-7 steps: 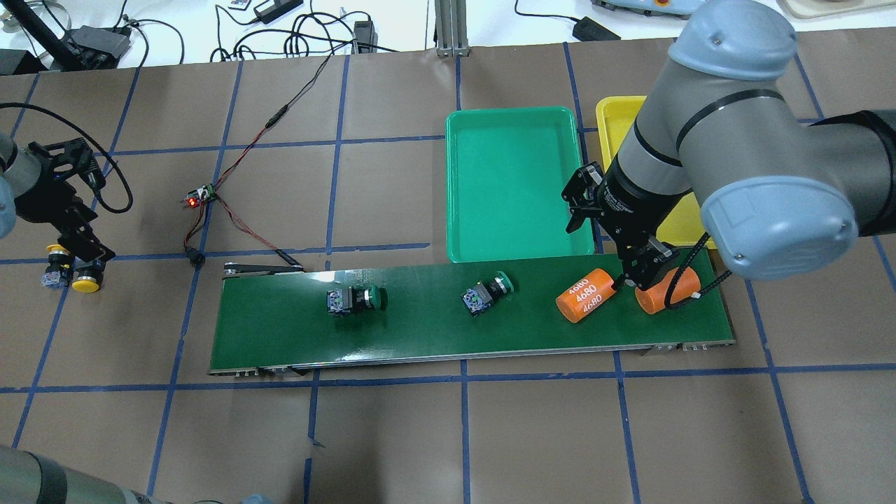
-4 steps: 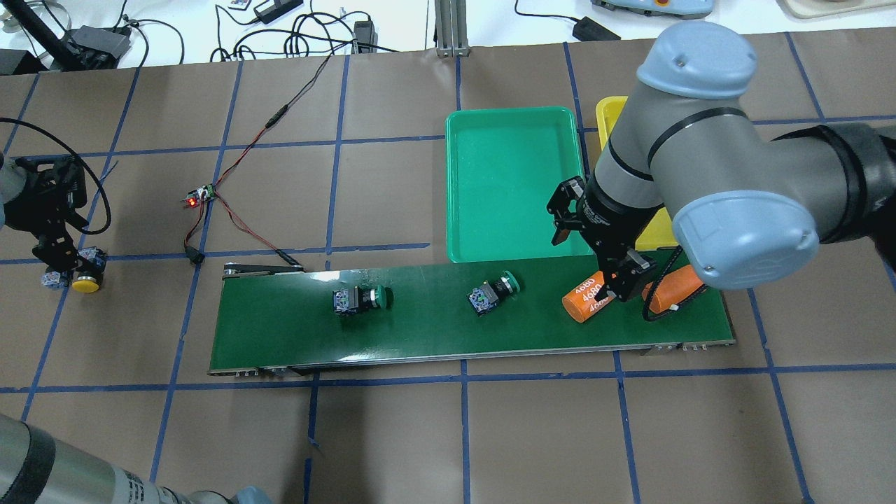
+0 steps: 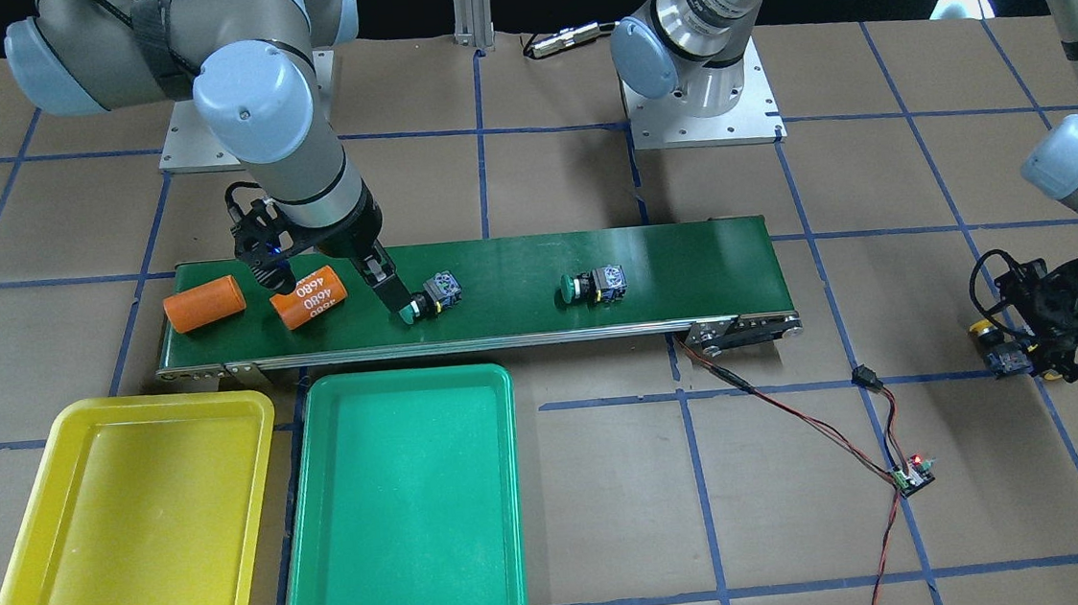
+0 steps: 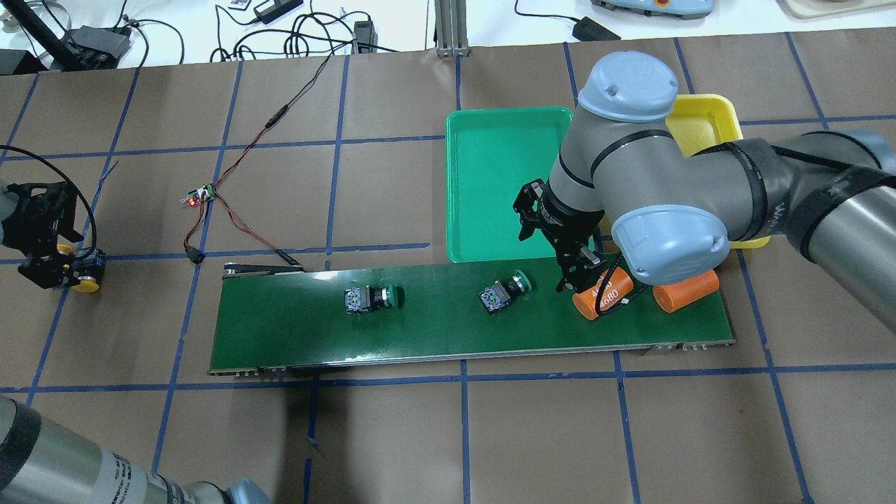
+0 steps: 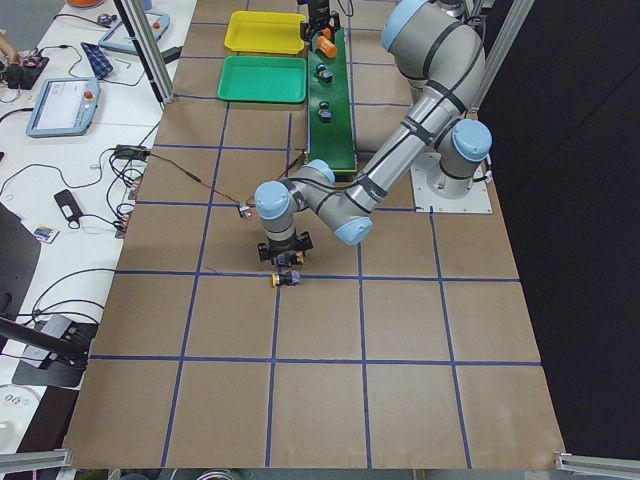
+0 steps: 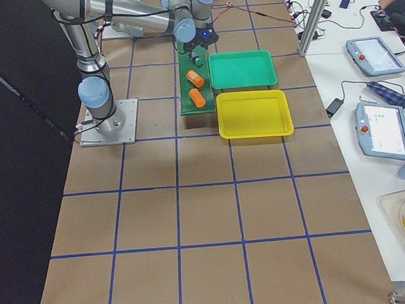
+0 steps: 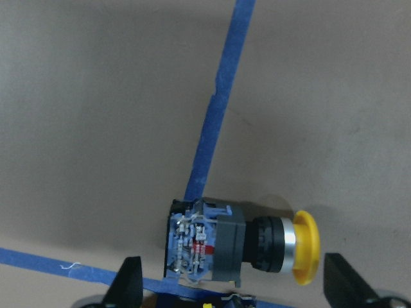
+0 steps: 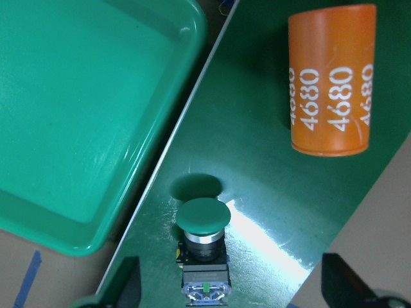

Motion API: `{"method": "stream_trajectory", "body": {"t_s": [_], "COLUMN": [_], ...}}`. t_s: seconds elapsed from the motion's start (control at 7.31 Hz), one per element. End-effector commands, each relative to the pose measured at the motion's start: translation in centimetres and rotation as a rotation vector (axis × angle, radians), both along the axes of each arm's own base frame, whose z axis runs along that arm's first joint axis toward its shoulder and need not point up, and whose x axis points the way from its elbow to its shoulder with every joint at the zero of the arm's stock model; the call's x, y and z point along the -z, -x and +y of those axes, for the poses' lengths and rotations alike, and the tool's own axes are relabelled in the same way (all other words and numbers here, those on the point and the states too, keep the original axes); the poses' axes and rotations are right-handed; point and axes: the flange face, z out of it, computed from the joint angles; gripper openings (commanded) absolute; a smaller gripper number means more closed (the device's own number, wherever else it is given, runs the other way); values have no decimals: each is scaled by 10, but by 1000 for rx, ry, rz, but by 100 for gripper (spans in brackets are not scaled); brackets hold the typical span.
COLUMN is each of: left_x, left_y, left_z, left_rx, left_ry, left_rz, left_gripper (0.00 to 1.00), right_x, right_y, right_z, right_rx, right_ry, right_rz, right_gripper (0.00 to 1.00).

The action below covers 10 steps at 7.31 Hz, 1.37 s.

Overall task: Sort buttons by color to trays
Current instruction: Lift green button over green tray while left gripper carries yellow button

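Observation:
My left gripper's fingers are beside both ends of the yellow button. My left gripper will close now. Closing now would hold that button.
Two green buttons (image 4: 505, 290) (image 4: 374, 299) lie on their sides on the dark-green conveyor belt (image 4: 434, 329). My right gripper (image 4: 570, 276) is open over the belt. In the right wrist view (image 8: 231, 289) its jaws straddle the nearer green button (image 8: 203, 237) without touching it. The green tray (image 4: 504, 140) and yellow tray (image 4: 703, 122) lie beyond the belt, both bare. My left gripper (image 4: 50, 269) is open at the far left over two yellow buttons (image 4: 87, 282) (image 4: 66, 248) on the table. One yellow button (image 7: 237, 247) lies between its fingers.
Two orange cylinders marked 4680 (image 4: 602, 294) (image 4: 686, 290) lie on the belt's right end, the nearer one right beside my right gripper. A small circuit board (image 4: 203, 194) with red and black wires lies left of the belt.
My right arm has swung left from the orange cylinders to the nearer green button. The green buttons and cylinders have drifted right on the belt. My left gripper has shifted slightly left over the yellow buttons.

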Motion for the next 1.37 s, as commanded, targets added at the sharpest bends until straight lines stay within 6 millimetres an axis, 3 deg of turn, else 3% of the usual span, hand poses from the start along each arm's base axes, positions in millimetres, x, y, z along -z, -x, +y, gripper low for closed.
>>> {"method": "stream_trajectory", "body": {"t_s": [0.0,0.41,0.55,0.68,0.82,0.96,1.09,1.23], "left_x": [9,17,20,17,5,-12,-38,-68], "left_y": [-1,-5,-3,-4,0,8,22,52], "left_z": [0,-5,-7,-8,-7,-5,2,4], "left_rx": [-6,-16,-13,-14,-11,-65,-244,-395], "left_ry": [-10,-3,-6,1,5,-6,-22,-48], "left_rz": [10,21,26,26,22,28,26,23], "left_gripper": [100,100,1,0,0,0,0,0], "right_x": [33,53,58,62,63,57,58,53], "right_y": [-9,-12,-12,-10,-10,-10,-9,-9], "right_z": [11,6,5,5,4,3,3,-1], "right_rx": [-21,-17,-18,-24,-32,-34,-34,-50], "right_ry": [-21,-10,-17,-24,-30,-15,-18,0], "right_rz": [5,4,5,20,20,20,22,20], "right_gripper": [100,100,100,90,16,0,0,0]}}
